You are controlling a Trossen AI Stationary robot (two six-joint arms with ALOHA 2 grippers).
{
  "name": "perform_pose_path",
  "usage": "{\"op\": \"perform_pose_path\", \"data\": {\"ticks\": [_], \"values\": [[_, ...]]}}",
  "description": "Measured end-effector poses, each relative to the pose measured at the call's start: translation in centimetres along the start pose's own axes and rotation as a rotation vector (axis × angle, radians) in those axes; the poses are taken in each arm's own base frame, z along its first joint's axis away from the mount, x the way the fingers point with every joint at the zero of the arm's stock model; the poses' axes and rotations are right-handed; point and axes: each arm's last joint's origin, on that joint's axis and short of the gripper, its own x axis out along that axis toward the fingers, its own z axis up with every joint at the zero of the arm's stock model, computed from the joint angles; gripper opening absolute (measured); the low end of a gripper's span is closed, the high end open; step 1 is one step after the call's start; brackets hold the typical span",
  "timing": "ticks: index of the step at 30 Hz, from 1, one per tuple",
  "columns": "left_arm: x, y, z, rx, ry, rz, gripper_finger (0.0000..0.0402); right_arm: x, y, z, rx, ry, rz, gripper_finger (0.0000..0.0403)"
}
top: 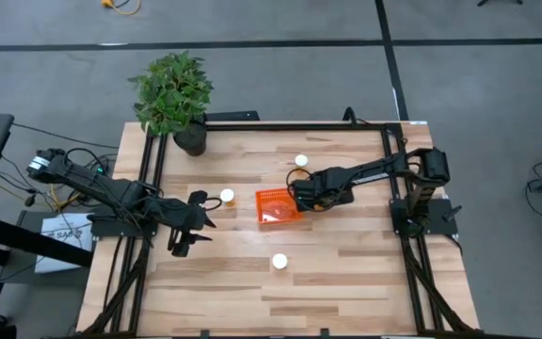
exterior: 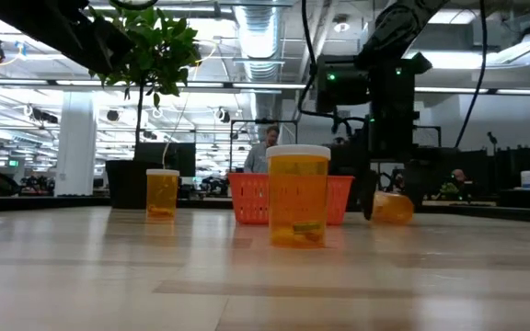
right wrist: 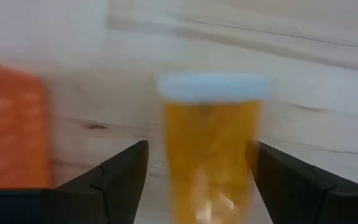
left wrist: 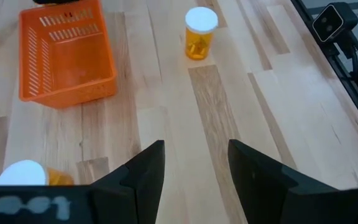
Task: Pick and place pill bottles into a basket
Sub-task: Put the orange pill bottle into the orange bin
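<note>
I need to grab the pill bottle's orange body (right wrist: 210,155) next with my right gripper, so that the bottle gets into the orange basket (right wrist: 11,124).
The orange basket (top: 277,207) stands mid-table and also shows in the low view (exterior: 288,198). Three pill bottles stand upright on their bases: one far behind the basket (top: 301,160), one to its left (top: 227,196), one nearer (top: 279,262). A fourth bottle (right wrist: 211,146) lies on its side beside the basket (exterior: 394,209). My right gripper (right wrist: 197,180) is open, low over the table, one finger on each side of this bottle's body; I cannot tell whether they touch it. My left gripper (left wrist: 194,168) (top: 188,231) is open and empty, left of the basket.
A potted plant (top: 175,94) stands at the table's far left corner. The near half of the table is bare wood apart from the near bottle (left wrist: 201,34). The table's black frame rails (top: 398,169) run along the left and right edges.
</note>
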Motion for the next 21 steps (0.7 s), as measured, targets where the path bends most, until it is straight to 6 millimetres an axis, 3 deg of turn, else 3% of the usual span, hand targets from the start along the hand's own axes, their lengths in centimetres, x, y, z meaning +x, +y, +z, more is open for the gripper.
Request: {"op": "perform_pose_path", "data": {"ticks": [15, 21], "values": [[0.01, -0.01, 0.01, 0.0, 0.0, -0.001, 0.0166, 0.0, -0.13, 0.34, -0.015, -0.012, -0.004, 0.027], [0.01, -0.01, 0.01, -0.001, 0.0, -0.001, 0.0166, 0.0, -0.13, 0.35, -0.015, -0.014, -0.005, 0.0247]]}}
